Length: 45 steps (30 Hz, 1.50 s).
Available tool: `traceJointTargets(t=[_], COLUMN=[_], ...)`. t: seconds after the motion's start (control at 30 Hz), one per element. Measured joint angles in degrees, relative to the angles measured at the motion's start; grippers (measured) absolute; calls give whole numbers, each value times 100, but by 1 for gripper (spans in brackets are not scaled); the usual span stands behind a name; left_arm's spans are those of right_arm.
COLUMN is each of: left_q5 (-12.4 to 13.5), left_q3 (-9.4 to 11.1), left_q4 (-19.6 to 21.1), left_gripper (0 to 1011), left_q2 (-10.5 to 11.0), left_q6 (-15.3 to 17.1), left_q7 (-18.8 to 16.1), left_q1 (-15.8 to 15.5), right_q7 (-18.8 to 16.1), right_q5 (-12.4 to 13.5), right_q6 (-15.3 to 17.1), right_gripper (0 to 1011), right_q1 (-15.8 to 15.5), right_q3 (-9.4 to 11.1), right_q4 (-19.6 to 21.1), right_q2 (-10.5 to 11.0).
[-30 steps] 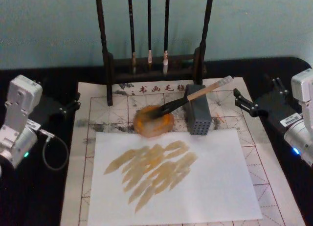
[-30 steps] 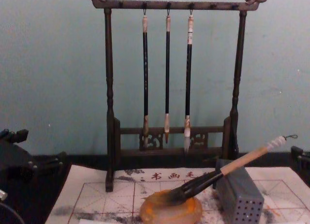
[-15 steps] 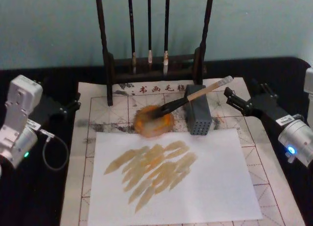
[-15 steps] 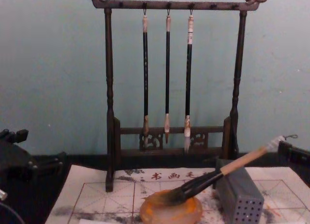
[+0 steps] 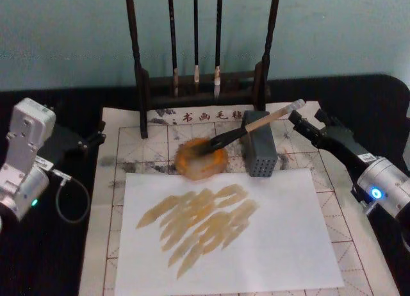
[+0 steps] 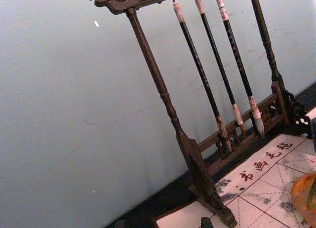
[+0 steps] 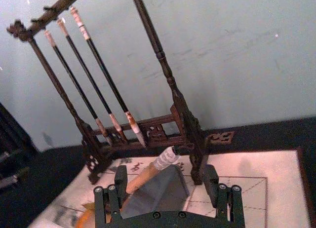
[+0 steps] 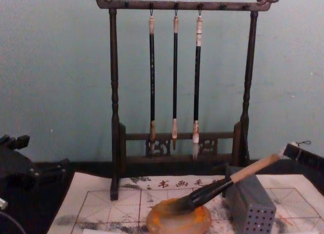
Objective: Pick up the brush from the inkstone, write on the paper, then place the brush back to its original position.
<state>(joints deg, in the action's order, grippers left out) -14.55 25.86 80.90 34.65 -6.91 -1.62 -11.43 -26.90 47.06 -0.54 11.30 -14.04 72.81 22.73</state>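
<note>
The brush's handle leans across the grey block, so my right gripper should next grab the brush by its whitish upper end (image 7: 166, 158), which sticks out.
The brush (image 5: 246, 126) lies slanted, its black bristles in the round orange inkstone (image 5: 200, 160) and its tan handle propped on a grey perforated block (image 5: 259, 152). My right gripper (image 5: 305, 117) is open at the brush's whitish end. In the right wrist view the handle's end (image 7: 164, 160) sits between the spread fingers (image 7: 118, 186), untouched. From the chest, the gripper (image 8: 304, 155) covers the whitish end of the brush (image 8: 238, 177) beside the grey block. The red-gridded paper (image 5: 128, 139) spreads under everything. My left gripper (image 5: 95, 137) is parked open at the left.
A dark wooden rack (image 5: 138, 65) with three thin hanging brushes (image 8: 174, 82) stands at the back of the paper. A plain white sheet (image 5: 282, 232) with tan brush strokes lies on the grid in front of the inkstone. Black tabletop borders both sides.
My right gripper has moved forward and left up to the brush's whitish end, now covering it in the chest view. Brush, inkstone and left arm have not moved.
</note>
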Motion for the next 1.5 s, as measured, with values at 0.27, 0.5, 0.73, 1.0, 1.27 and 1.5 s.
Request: traceJointTargets(t=[0.27,0.5,0.73,1.0,1.27,1.5], left_q5=[0,0,0,0,0,0], left_q3=[0,0,0,0,0,0], left_q4=[0,0,0,0,0,0], left_gripper=[1001,1001,1001,1001,1001,1001], left_q2=[0,0,0,0,0,0], left_q6=[0,0,0,0,0,0], left_q7=[0,0,0,0,0,0], left_q1=[0,0,0,0,0,0], right_q7=[-345,-521,-575,-558,-530,-529], right_q5=[650,990,1249,1441,1589,1688], right_q6=[300,477,620,702,719,711], right_gripper=[1000,1000,1000,1000,1000,1000], right_q1=[196,357,503,638,778,846], right_q3=[68,11,-72,-144,-239,-302], right_q4=[-401,-644,-828,-1008,-1186,-1272], right_q2=[-189,-284,-355,-408,-444,-448])
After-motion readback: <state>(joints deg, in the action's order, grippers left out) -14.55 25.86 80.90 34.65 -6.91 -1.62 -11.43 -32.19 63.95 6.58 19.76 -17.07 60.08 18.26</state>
